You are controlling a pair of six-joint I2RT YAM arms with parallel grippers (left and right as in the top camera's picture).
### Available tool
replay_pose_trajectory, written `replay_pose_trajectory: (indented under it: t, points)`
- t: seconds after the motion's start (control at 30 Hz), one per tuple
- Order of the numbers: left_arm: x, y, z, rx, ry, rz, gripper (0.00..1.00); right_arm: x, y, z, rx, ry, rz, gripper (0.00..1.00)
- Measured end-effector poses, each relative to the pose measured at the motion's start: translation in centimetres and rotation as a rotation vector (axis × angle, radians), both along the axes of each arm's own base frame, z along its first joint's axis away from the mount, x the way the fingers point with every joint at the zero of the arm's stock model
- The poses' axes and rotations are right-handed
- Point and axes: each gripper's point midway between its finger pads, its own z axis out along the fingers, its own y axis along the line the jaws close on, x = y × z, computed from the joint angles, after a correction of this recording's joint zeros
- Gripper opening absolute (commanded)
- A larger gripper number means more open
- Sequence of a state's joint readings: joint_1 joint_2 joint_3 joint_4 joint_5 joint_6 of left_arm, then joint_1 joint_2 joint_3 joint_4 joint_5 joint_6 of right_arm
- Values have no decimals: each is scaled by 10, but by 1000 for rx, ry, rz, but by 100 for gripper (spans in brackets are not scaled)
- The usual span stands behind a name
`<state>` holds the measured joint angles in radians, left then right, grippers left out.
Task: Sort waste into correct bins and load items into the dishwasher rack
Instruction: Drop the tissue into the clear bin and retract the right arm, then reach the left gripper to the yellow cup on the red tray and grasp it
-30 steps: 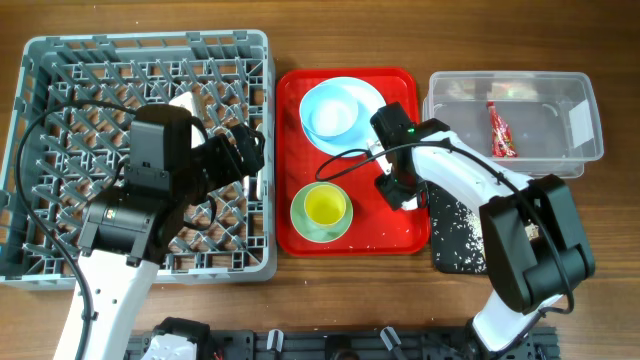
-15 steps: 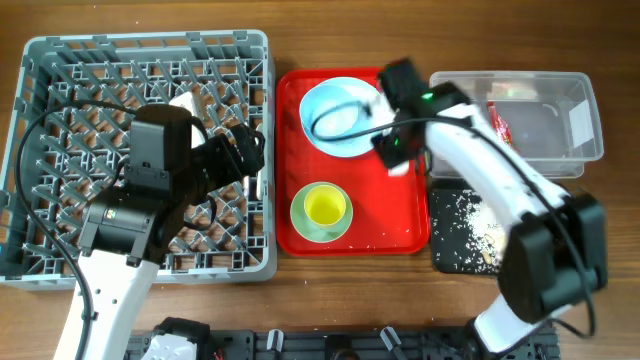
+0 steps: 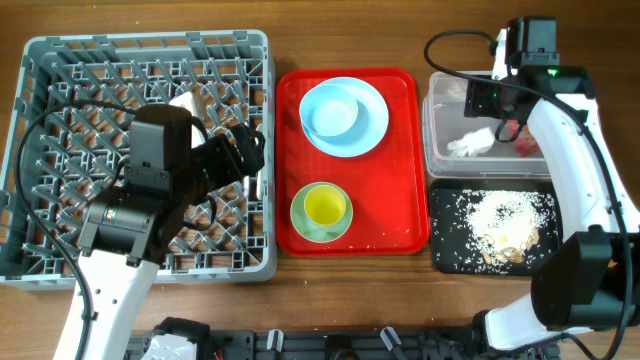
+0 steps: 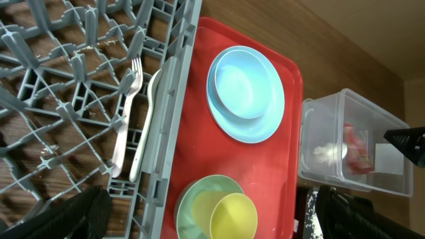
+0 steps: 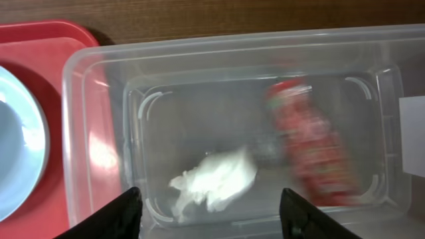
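The yellow cup's rim (image 3: 309,206) will be grabbed next by my left gripper, with one finger inside the cup's opening, so its body stays free to load into the rack (image 3: 60,60).
My right gripper (image 3: 490,100) hangs open over the clear tub (image 3: 440,95), its fingertips (image 5: 129,212) wide apart with nothing between them. Below it in the tub lie a crumpled white tissue (image 5: 216,179) and a red wrapper (image 5: 312,149). Rice and brown scraps cover the black tray (image 3: 495,228). My left gripper (image 4: 212,226) is open above the grey rack's (image 3: 60,60) right side. A white fork (image 4: 126,113) and knife (image 4: 147,126) lie in the rack. A pale-blue plate (image 3: 375,125) carries a bowl (image 3: 332,112). A yellow cup (image 3: 322,208) sits in a teal bowl (image 3: 300,222).
The plate and bowls rest on a red tray (image 3: 400,215) between the rack and the two bins. A few white grains lie on the red tray's front part. Bare wooden tabletop (image 3: 350,300) runs along the front edge.
My right arm has swung from the red tray's right edge up and right to over the clear tub, and the white tissue now lies in the tub. The left arm has not moved.
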<state>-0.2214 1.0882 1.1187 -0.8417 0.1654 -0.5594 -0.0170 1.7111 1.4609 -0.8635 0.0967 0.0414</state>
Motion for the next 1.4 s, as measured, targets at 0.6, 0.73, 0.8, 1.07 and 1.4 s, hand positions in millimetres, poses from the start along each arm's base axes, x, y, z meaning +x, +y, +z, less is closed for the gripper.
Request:
replay_pose_trajectory:
  t: [0.6, 0.73, 0.8, 1.07, 1.4]
  points:
    - [0, 0, 0, 0, 0, 0, 100, -306, 22, 322, 70, -1087, 65, 100]
    - [0, 0, 0, 0, 0, 0, 100, -346, 23, 329, 66, -1194, 70, 100]
    - [0, 0, 0, 0, 0, 0, 100, -349, 23, 327, 68, -1193, 74, 100]
    - [9, -2, 9, -12, -51, 1, 100, -353, 25, 243, 88, -849, 62, 100]
    - [-13, -46, 0, -69, 20, -162, 27, -370, 26, 195, 100, -644, 55, 100]
